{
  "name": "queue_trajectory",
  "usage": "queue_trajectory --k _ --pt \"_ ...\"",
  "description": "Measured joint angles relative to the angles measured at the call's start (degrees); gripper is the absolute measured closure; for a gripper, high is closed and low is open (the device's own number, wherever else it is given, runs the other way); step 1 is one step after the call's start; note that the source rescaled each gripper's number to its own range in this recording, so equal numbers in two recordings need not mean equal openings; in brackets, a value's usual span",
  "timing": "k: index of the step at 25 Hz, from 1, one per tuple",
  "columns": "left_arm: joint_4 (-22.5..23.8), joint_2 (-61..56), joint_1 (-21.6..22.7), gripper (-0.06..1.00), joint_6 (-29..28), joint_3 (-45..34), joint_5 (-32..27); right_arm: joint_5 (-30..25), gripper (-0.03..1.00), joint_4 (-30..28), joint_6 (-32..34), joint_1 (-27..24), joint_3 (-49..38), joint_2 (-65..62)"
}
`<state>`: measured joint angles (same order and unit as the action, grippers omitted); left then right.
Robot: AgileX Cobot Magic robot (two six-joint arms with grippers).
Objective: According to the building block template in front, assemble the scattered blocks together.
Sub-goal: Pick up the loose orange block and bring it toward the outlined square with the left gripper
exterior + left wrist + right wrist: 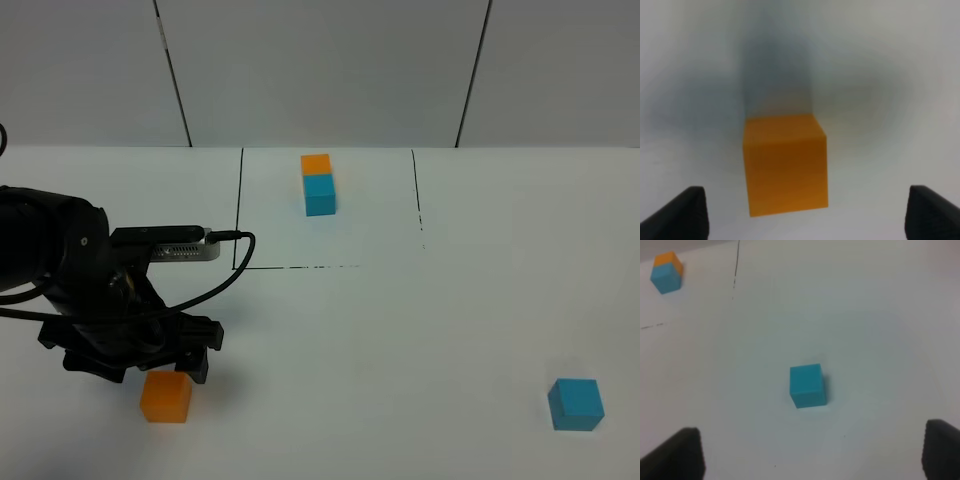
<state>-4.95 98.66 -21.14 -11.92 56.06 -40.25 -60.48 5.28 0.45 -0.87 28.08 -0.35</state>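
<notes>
My left gripper grabs the loose orange cube (165, 396) by its opposite sides next, to copy the building block template (318, 184).
The building block template (318, 184), a small orange cube joined to a small cyan cube, lies inside the marked rectangle at the back; it also shows in the right wrist view (666, 272). The loose orange cube (165, 396) sits at the front left. My left gripper (160, 372) hovers just above and behind it, open, with the cube (785, 165) between and ahead of the spread fingertips (682, 212). The loose cyan cube (575, 404) sits at the front right. My right gripper (807, 455) is open and above it, apart from the cube (807, 385). The right arm is out of the high view.
Black lines mark a rectangle (240, 215) on the white table around the template. The left arm's body and cable (215, 275) stand over the front left of the table. A panelled wall (320, 70) runs behind the table.
</notes>
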Motion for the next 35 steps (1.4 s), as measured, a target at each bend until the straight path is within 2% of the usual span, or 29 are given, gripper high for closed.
queue_trajectory --k 11,25,29,35 --pt "1.3 6.6 0.0 0.27 0.0 0.1 0.9 0.0 0.23 0.0 0.0 0.0 0.0 0.0" --pt "-0.1 11.6 0.0 0.28 0.0 0.1 2.8 0.0 0.23 0.1 0.0 0.0 0.0 0.0" --pt "-0.1 11.7 0.0 0.38 -0.1 0.1 2.8 0.0 0.23 0.1 0.0 0.0 0.0 0.0" --pt "-0.1 11.7 0.0 0.66 -0.1 0.2 2.9 0.0 0.23 0.1 0.0 0.0 0.0 0.0"
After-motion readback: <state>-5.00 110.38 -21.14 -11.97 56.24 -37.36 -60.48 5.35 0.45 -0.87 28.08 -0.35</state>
